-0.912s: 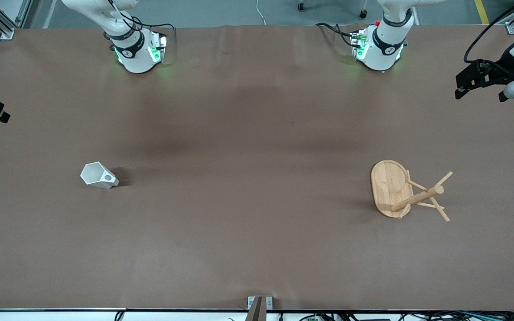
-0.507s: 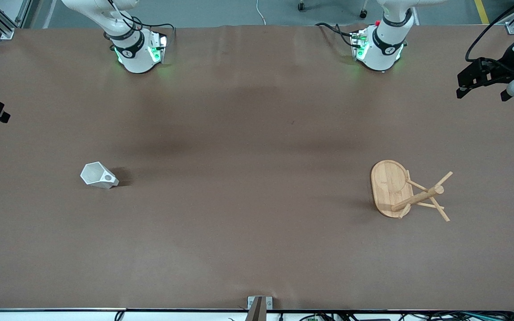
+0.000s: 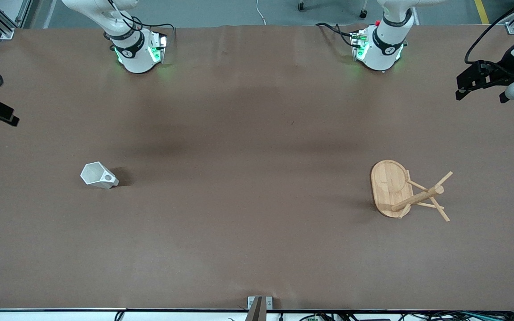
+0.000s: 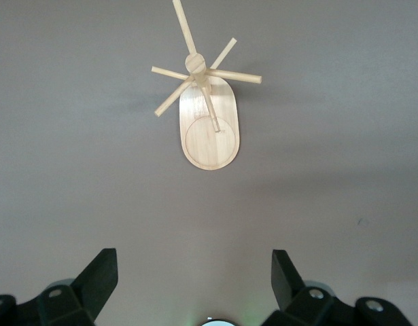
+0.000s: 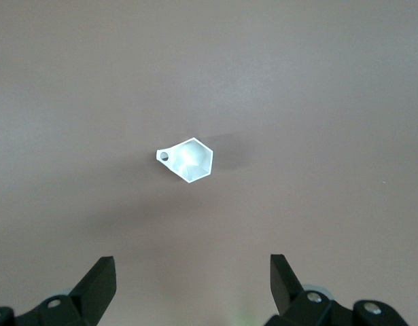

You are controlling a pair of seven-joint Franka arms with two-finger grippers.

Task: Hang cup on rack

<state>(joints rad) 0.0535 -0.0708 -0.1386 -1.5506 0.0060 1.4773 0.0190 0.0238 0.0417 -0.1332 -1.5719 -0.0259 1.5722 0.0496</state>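
I will next grab the cup with my right gripper by its hexagonal rim (image 3: pixel 89 165), so the white cup's holed handle tab (image 3: pixel 109 178) stays free to hang on the rack.
The white faceted cup (image 3: pixel 98 175) rests alone on the brown table toward the right arm's end, its hexagonal opening facing up and its holed handle tab showing. In the right wrist view the cup (image 5: pixel 187 160) lies well ahead of my right gripper (image 5: pixel 193 272), which hangs high over the table, open and empty. The bamboo rack (image 3: pixel 406 191) stands on its oval base toward the left arm's end, with thin pegs fanning from its post. My left gripper (image 4: pixel 194 272) is also high up, open and empty, and the rack (image 4: pixel 209 122) is far from its fingers.
The brown table cover (image 3: pixel 257 133) spreads wide between cup and rack. Both arm bases (image 3: pixel 134 51) stand along the table edge farthest from the front camera. A small metal bracket (image 3: pixel 259 305) sits at the nearest edge.
The dark parts of both arms' hands at the table's two ends have shifted slightly. Cup and rack have not moved.
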